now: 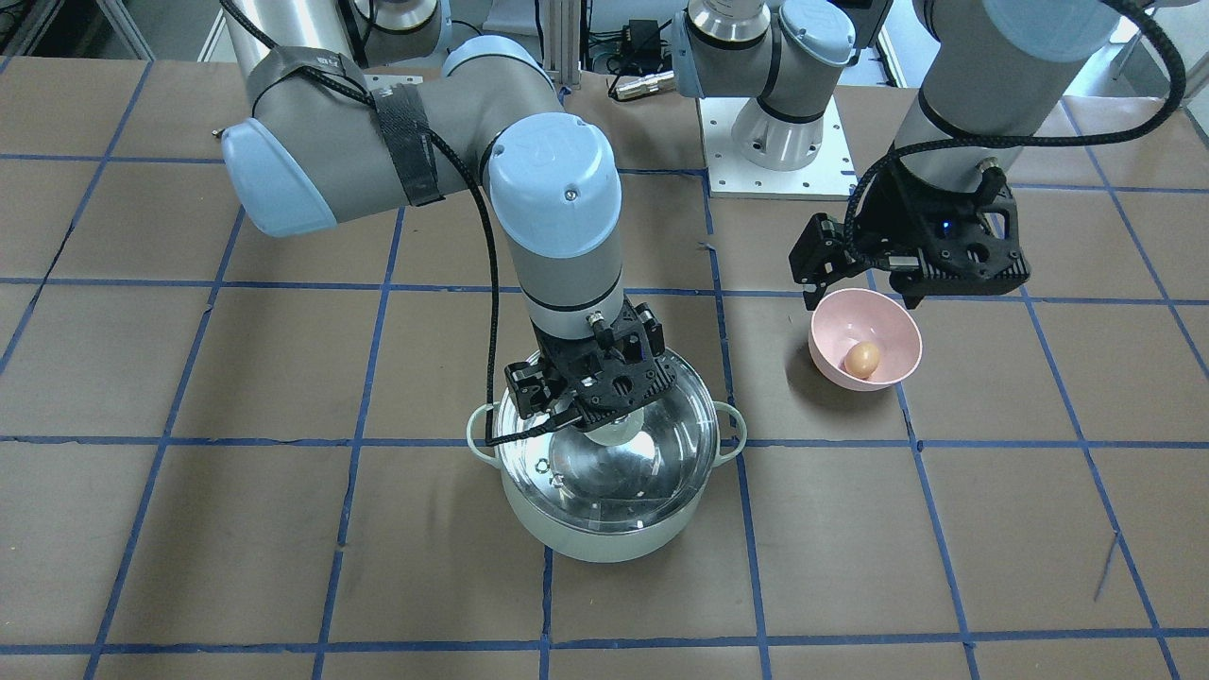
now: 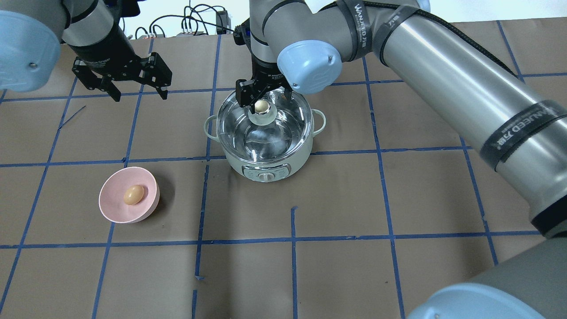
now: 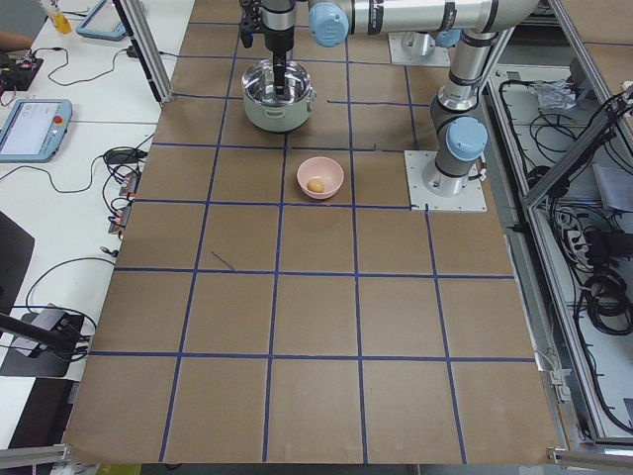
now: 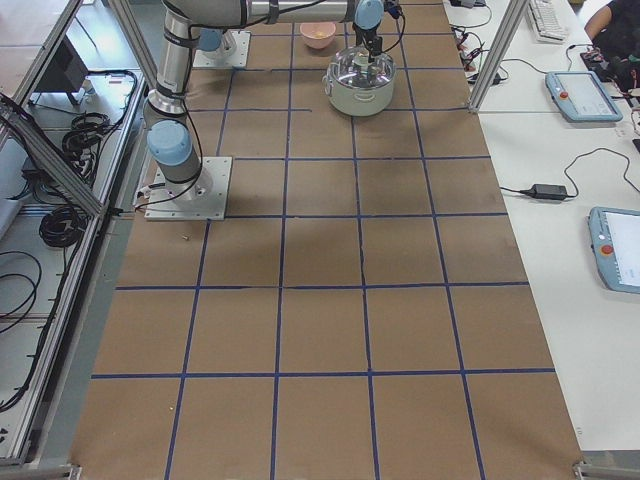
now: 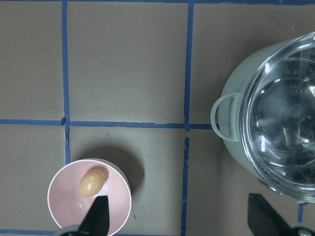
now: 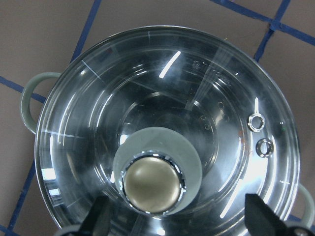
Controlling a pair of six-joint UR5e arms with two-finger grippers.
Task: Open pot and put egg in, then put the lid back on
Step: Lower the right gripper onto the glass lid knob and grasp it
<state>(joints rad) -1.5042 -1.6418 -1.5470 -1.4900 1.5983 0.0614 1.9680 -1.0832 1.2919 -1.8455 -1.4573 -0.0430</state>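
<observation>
I should grab the lid by the narrow beige knob [image 1: 615, 430] [image 6: 152, 185] with my right gripper next. The glass lid is wider than my fingers can open.
The mint-green pot [image 2: 266, 165] stands mid-table with the glass lid [image 2: 270, 135] resting on it. My right gripper [image 2: 262, 100] is open right above the lid, its fingers on either side of the beige knob [image 6: 151, 183], not closed on it. The egg [image 2: 133, 194] lies in a pink bowl [image 2: 110, 208] to the pot's left in the overhead view. My left gripper [image 2: 140, 94] is open and empty, hovering beyond the bowl. The left wrist view shows the egg [image 5: 91, 182] and the pot's handle [image 5: 221, 118].
The table is brown paper with a blue tape grid [image 2: 292, 239]. The right arm's long forearm [image 2: 465, 88] crosses above the table's right side. The left arm's base plate [image 1: 774, 170] sits at the robot's edge of the table.
</observation>
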